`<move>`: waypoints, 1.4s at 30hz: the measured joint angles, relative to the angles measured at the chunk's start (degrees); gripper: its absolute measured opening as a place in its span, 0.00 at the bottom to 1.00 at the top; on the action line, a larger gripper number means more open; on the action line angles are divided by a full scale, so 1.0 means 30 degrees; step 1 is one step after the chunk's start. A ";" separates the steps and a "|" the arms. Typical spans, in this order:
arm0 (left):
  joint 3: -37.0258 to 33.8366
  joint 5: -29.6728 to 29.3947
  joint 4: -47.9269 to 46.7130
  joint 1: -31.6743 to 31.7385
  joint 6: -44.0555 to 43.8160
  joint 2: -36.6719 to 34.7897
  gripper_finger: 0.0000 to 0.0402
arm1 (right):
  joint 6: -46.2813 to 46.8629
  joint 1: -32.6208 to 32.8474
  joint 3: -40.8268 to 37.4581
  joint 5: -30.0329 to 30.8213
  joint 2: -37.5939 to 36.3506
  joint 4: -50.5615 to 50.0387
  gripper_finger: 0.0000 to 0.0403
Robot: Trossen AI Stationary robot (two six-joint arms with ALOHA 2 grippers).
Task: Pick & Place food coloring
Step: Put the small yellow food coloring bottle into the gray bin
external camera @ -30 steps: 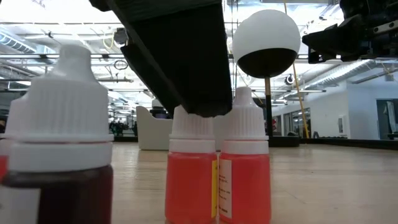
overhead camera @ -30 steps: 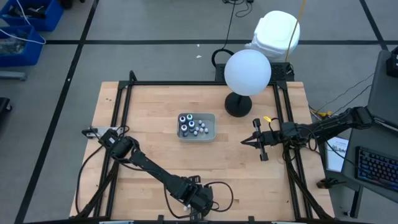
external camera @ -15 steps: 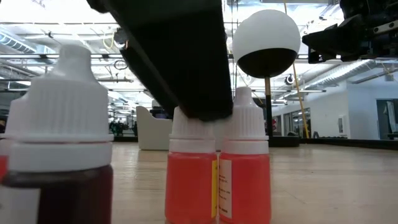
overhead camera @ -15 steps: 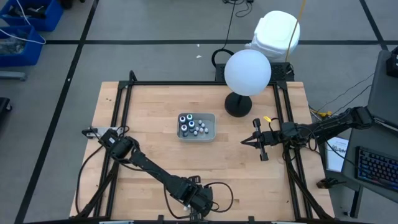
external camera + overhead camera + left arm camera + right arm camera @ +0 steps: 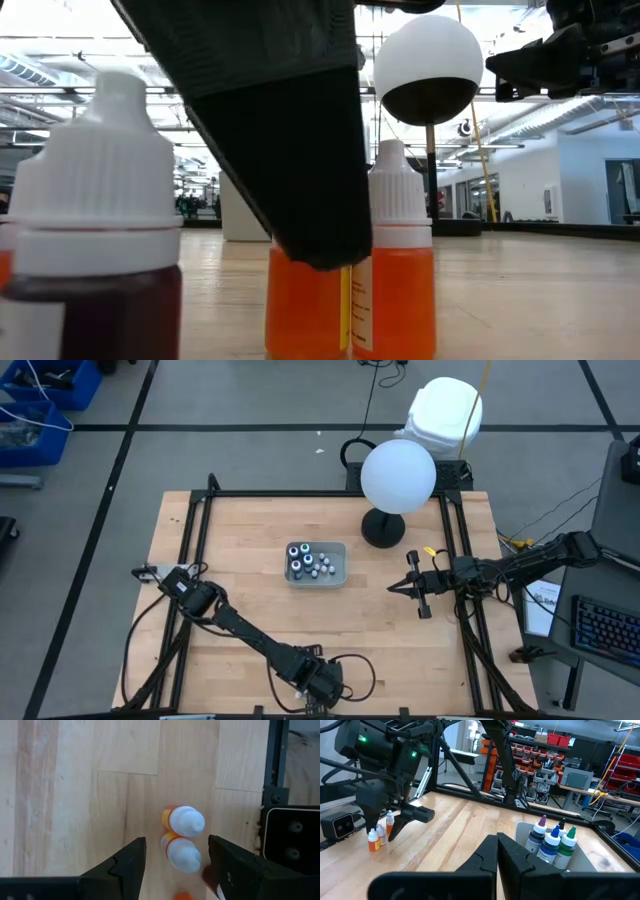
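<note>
The left gripper's fingers stand beside the cap in the left wrist view, so it is time to close on the nearer orange bottle's white cap [image 5: 185, 856] now.
Two small orange food coloring bottles [image 5: 184, 821] [image 5: 182, 854] with white caps stand upright on the wooden table near its front edge. A dark red bottle [image 5: 95, 260] stands close beside them. My left gripper [image 5: 176, 840] points down over them, open, with one finger on each side of the nearer orange bottle and clear of it. In the low view one finger [image 5: 285, 150] hides that bottle's cap. Several more bottles stand in the grey tray [image 5: 340, 573] at mid-table. My right gripper [image 5: 392, 589] hovers shut at the right, holding nothing.
A white globe [image 5: 398, 475] on a black stand [image 5: 383, 528] rises at the far right of the table. A black frame rail [image 5: 274, 765] and a black camera box [image 5: 292, 837] sit right beside the orange bottles at the front edge.
My left gripper has sunk a little over the orange bottles, still open. In the low view its finger now covers the cap of the left orange bottle, which showed below the fingertip before. The bottles have not moved.
</note>
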 joint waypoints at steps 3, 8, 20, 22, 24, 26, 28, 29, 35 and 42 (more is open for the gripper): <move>0.0000 0.0012 -0.0022 0.0007 -0.0007 0.0000 0.54 | 0.0000 0.0000 0.0000 0.0000 0.0002 -0.0007 0.00; 0.0007 0.0376 -0.0019 0.0022 0.0002 0.0000 0.54 | 0.0000 0.0000 0.0000 0.0000 0.0000 -0.0002 0.00; 0.0248 0.0497 -0.0023 0.0036 0.0349 -0.0015 0.37 | 0.0000 0.0000 0.0000 0.0000 0.0001 -0.0001 0.00; 0.0248 0.0702 -0.0023 0.0056 0.0369 -0.0015 0.32 | 0.0000 0.0000 0.0000 0.0000 0.0006 -0.0007 0.00; 0.0248 0.0929 -0.0019 0.0058 0.0372 -0.0015 0.27 | 0.0000 0.0000 0.0000 0.0000 0.0000 -0.0005 0.00; 0.0248 0.0991 -0.0007 0.0073 0.0418 -0.0017 0.22 | 0.0000 -0.0007 0.0000 0.0000 0.0000 -0.0007 0.00; 0.0248 0.1004 -0.0007 0.0087 0.0515 -0.0030 0.19 | 0.0000 0.0000 0.0000 0.0000 0.0000 -0.0004 0.00; 0.0248 0.1024 -0.0007 0.0087 0.0614 -0.0036 0.18 | 0.0000 0.0000 0.0000 0.0000 0.0000 -0.0007 0.00; 0.0248 0.2073 -0.0374 0.0198 0.1290 -0.0239 0.19 | 0.0004 -0.0004 0.0000 0.0000 0.0004 -0.0004 0.00; 0.0248 -0.0342 -0.2485 0.0364 0.1452 -0.3013 0.16 | 0.0000 -0.0005 -0.0007 0.0000 0.0007 -0.0005 0.00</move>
